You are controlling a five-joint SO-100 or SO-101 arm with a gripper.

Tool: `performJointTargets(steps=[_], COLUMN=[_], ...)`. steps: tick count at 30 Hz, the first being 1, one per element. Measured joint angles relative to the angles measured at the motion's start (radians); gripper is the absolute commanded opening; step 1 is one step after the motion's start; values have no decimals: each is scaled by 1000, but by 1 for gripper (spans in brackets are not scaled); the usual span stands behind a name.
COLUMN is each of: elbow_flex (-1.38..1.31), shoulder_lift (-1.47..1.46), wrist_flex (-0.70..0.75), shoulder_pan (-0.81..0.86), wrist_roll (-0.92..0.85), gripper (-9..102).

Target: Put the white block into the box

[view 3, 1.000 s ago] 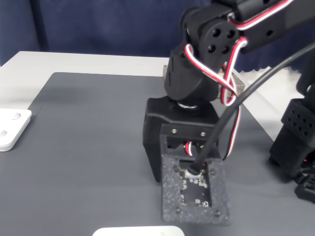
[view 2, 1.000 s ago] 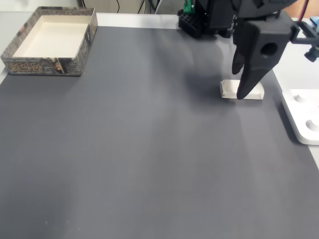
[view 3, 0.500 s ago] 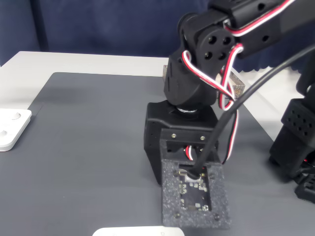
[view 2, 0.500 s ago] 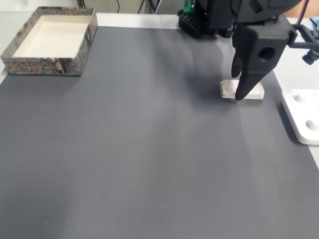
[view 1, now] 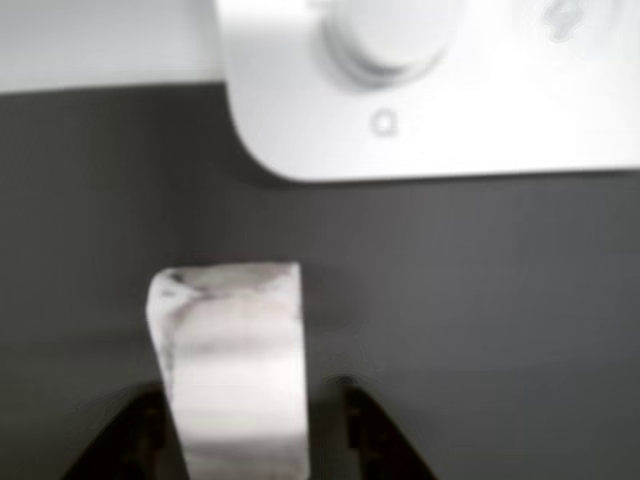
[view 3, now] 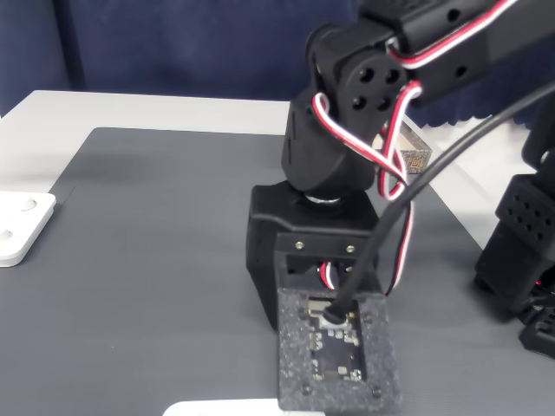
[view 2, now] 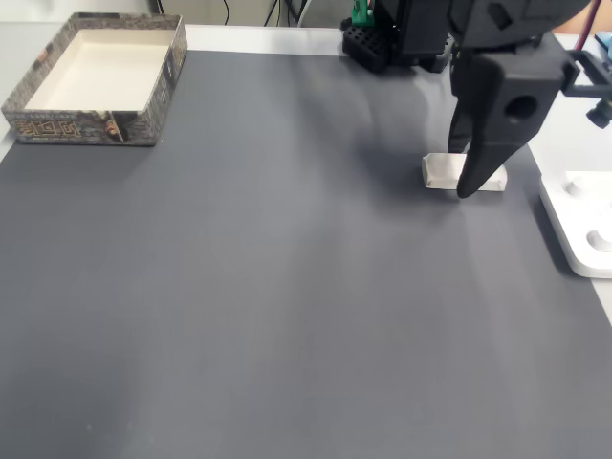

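Next, my gripper grabs the block's long sides, across its narrow width, as the white block's length point(view 1: 235, 345) is wider than my open fingers.
The white block point(view 2: 439, 170) lies flat on the dark grey mat at the right in a fixed view, partly covered by my black gripper point(view 2: 464, 177), which points down over it. In the other view the block point(view 1: 235, 380) stands between my two dark fingertips point(view 1: 368, 432), with a narrow gap on its right side; the gripper point(view 1: 245, 425) is open around it. The box point(view 2: 81, 126), speckled outside and cream inside, sits at the far left corner of the mat with nothing in it. A corner of the box point(view 3: 417, 161) peeks out behind the arm in a fixed view.
A flat white panel with round buttons point(view 2: 583, 225) lies just right of the block, overlapping the mat's edge, and shows close ahead in the other view point(view 1: 430, 90). The arm's base point(view 2: 368, 38) stands at the back. Open mat stretches between block and box.
The gripper has shifted slightly right and settled lower over the block, with the wrist turning a little. The block has stayed where it lay.
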Motion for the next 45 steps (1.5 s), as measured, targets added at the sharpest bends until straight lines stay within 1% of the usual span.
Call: performJointTargets(steps=[4, 7, 12, 21, 39, 45], elbow_flex=[-3, -3, -3, -5, -25, -57], shoulder_lift=[-5, -5, -8, -8, -6, 32], wrist_flex=[-2, 0, 5, 28, 158, 236], shoulder_pan=[-9, -9, -9, -12, -12, 49], wrist_roll=[0, 0, 2, -9, -104, -140], gripper=[25, 21, 11, 0, -2, -2])
